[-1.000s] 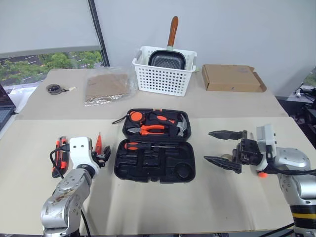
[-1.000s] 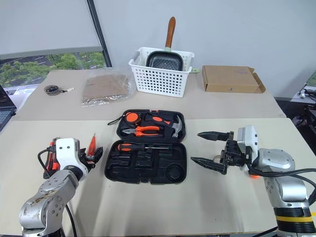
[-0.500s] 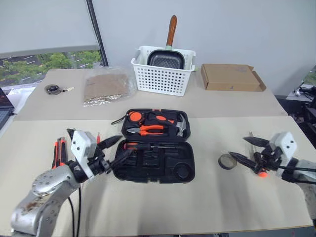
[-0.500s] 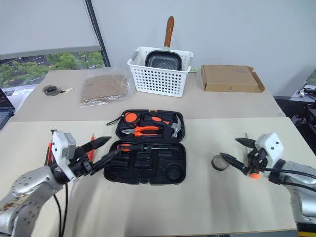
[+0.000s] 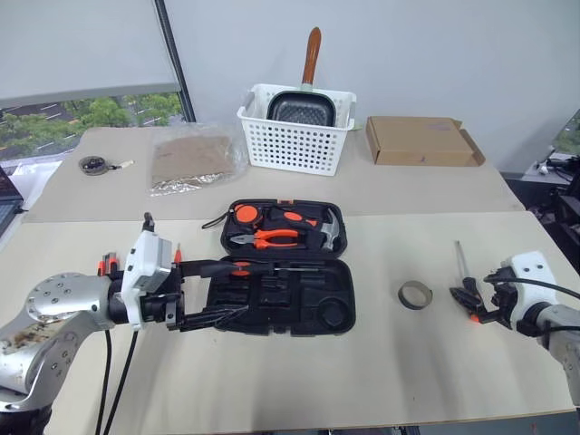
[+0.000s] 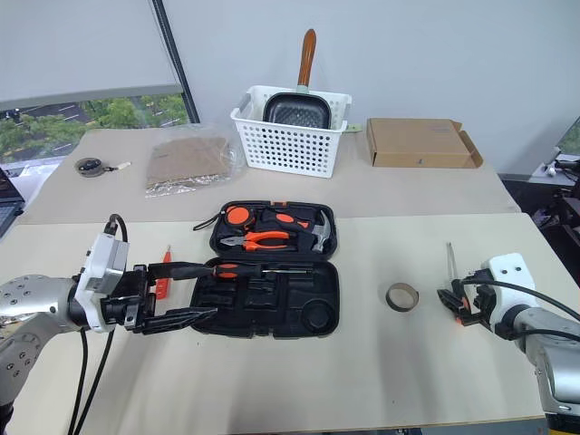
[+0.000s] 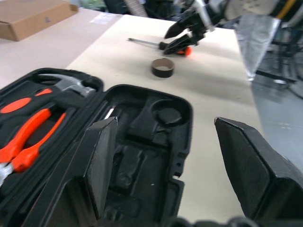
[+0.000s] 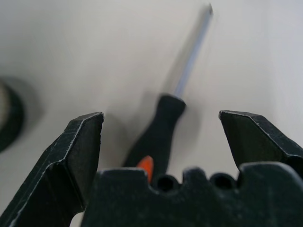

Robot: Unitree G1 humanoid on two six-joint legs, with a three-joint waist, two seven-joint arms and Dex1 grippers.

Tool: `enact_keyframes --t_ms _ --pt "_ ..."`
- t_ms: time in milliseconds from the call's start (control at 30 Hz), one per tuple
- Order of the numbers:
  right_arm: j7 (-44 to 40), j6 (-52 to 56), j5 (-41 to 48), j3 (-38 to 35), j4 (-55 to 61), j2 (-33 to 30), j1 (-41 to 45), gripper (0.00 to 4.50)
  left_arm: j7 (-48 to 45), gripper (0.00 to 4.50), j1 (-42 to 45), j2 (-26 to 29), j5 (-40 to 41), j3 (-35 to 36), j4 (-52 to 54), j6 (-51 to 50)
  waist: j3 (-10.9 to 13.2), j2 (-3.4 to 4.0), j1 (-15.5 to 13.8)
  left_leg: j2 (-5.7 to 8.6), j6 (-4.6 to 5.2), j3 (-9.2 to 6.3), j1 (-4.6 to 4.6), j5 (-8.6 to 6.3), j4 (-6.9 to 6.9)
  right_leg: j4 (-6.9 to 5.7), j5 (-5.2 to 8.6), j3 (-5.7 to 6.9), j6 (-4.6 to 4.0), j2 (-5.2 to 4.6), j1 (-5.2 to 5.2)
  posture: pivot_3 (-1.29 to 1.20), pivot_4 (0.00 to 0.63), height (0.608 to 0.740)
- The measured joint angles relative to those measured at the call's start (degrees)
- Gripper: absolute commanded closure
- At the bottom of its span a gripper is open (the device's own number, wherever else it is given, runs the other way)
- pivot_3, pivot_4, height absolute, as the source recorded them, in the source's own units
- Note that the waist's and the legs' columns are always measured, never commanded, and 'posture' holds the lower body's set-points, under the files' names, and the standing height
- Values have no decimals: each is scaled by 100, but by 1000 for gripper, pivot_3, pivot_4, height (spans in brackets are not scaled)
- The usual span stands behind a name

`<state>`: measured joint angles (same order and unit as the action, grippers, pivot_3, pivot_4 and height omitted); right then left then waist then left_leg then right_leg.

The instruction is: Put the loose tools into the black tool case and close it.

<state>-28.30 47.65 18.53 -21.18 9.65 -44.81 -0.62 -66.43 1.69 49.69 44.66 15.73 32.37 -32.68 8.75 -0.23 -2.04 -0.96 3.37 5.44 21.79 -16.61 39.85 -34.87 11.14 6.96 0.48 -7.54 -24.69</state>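
Note:
My right gripper should close on the screwdriver's handle now: its fingers are beside the screwdriver's black handle (image 8: 157, 132), below the shaft (image 8: 191, 56).
The black tool case (image 5: 337, 288) lies open mid-table, with pliers (image 5: 272, 237), a hammer (image 5: 332, 232) and one screwdriver (image 5: 272, 267) in its slots. My left gripper (image 5: 220, 292) is open and points right, over the case's near left corner, holding nothing. A second screwdriver (image 5: 460, 263) lies on the table at the right, its black handle (image 8: 161, 127) between the fingers of my open right gripper (image 5: 469, 302). The grey tape ring (image 5: 414, 294) rests between case and screwdriver. A slim orange tester pen (image 6: 165, 261) and the utility knife (image 5: 106, 263) lie left of the case, partly behind my left arm.
At the back stand a white slotted basket (image 5: 294, 145) with a pan in it, a flat brown cardboard box (image 5: 421, 140), a plastic-wrapped brown sheet (image 5: 195, 159) and a small round object (image 5: 93, 164). Bare table lies in front of the case and between case and ring.
My left gripper rose from the table and turned to point right, at the case. My right gripper swung out right and down to the screwdriver handle, now slanting down and to the left.

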Motion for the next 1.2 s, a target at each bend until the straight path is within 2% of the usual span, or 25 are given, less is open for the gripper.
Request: enact_keyframes --t_ms 67,100,200,433,633,867,967,1067,1200 --pt "89 295 43 -2 -27 4 155 0 -30 995 14 21 1 -32 0 4 0 -1 -1 0 -18 0 3 10 -1 3 1 2 0 4 0 0 150 700" --pt "121 377 55 -5 -41 13 204 529 -38 959 15 21 1 -51 0 5 0 -1 -3 0 -18 0 4 10 -1 4 1 2 1 4 0 0 150 700" --pt "145 593 81 -11 -61 44 303 1423 -36 959 12 22 -3 -93 7 6 0 -1 -6 1 25 -2 3 -15 1 2 1 1 1 3 1 0 150 700" --pt "75 678 57 58 -113 -18 384 3776 109 959 -117 24 -9 -90 85 7 0 -1 -14 2 24 -10 3 -13 3 0 0 1 2 6 5 0 150 700" --pt "-383 -166 -255 604 -211 -350 560 3879 378 959 -387 -4 32 66 178 0 1 -1 25 1 20 -7 5 -11 2 1 1 -3 3 10 0 0 150 700" --pt "-1792 -1496 -357 1623 -509 -538 2246 3879 910 959 -810 -190 156 590 199 -18 9 -7 179 -9 3 -12 -7 0 -2 -9 0 -3 4 21 -2 0 150 700" --pt "-2673 -2003 -321 2296 -634 -107 3099 3879 979 959 -1202 -202 151 868 215 -18 12 -14 194 -17 -7 -17 -3 5 -6 -9 2 1 -1 29 -8 0 150 700" --pt "-3439 -2482 -304 3030 -769 245 3466 3879 1033 959 -1505 -230 155 1060 316 -12 13 -17 159 -15 -43 -18 6 26 -6 -6 3 6 -5 24 -9 0 150 700" --pt "-3961 -3153 -654 3715 -1344 593 3792 3879 1084 959 -1926 -305 152 1290 423 -6 13 -18 99 3 -33 -19 27 21 7 -1 -1 4 -11 6 -15 0 150 700"
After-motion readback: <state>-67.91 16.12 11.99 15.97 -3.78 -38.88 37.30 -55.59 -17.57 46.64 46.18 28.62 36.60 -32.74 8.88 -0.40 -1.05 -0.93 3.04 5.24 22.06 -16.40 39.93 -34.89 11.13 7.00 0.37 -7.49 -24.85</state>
